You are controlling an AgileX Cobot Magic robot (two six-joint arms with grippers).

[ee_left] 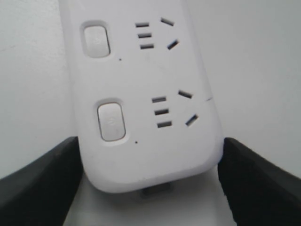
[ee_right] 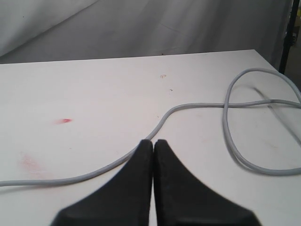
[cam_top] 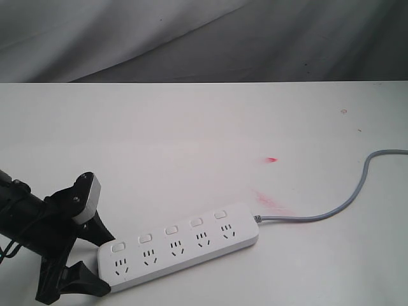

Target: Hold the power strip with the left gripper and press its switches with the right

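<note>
I should move my left gripper up and away from the cordless end [cam_top: 109,273] [ee_left: 153,162] of the power strip next. The strip already lies flat on the table and will stay there by itself.
The white power strip [cam_top: 178,245] lies slanted on the table, and its grey cord [cam_top: 331,213] runs off to the right. A row of small white switches [cam_top: 171,230] lines its far edge. My left gripper [cam_top: 109,266] straddles the strip's near-left end, with a black finger against each long side. In the left wrist view the strip [ee_left: 146,94] fills the gap between the fingers [ee_left: 42,188], and two switches [ee_left: 111,122] show. My right gripper [ee_right: 154,141] is shut and empty above the cord [ee_right: 197,106]. It is outside the exterior view.
The white table [cam_top: 191,140] carries red smears [cam_top: 272,159] near the strip's cord end. The cord loops near the table's right edge [ee_right: 263,132]. Grey cloth [cam_top: 191,38] hangs behind the table.
</note>
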